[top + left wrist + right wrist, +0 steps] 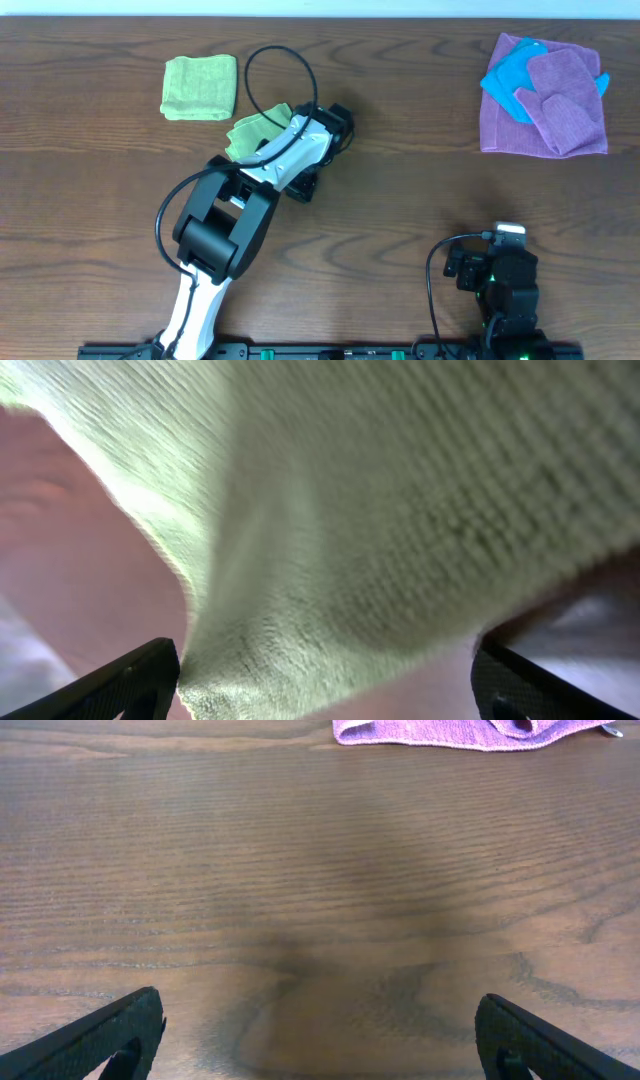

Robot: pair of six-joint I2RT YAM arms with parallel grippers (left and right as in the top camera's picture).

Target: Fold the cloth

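Note:
My left gripper grabs the light green cloth by its right edge (302, 678) next, which leaves the rest free to lay onto the folded cloth.
A light green cloth (255, 130) lies crumpled on the wooden table, partly under my left arm. In the left wrist view the cloth (400, 510) fills most of the frame, blurred and very close. My left gripper (325, 685) has its fingers wide apart, with the cloth's lower edge between them; in the overhead view the gripper (268, 140) is mostly hidden by the arm. My right gripper (320, 1040) is open and empty over bare table, and sits near the front right in the overhead view (507, 250).
A folded green cloth (200, 88) lies at the back left. A pile of purple cloths (560, 110) with a blue one (515, 75) lies at the back right; its purple edge shows in the right wrist view (450, 732). A black cable (280, 70) loops near the left arm.

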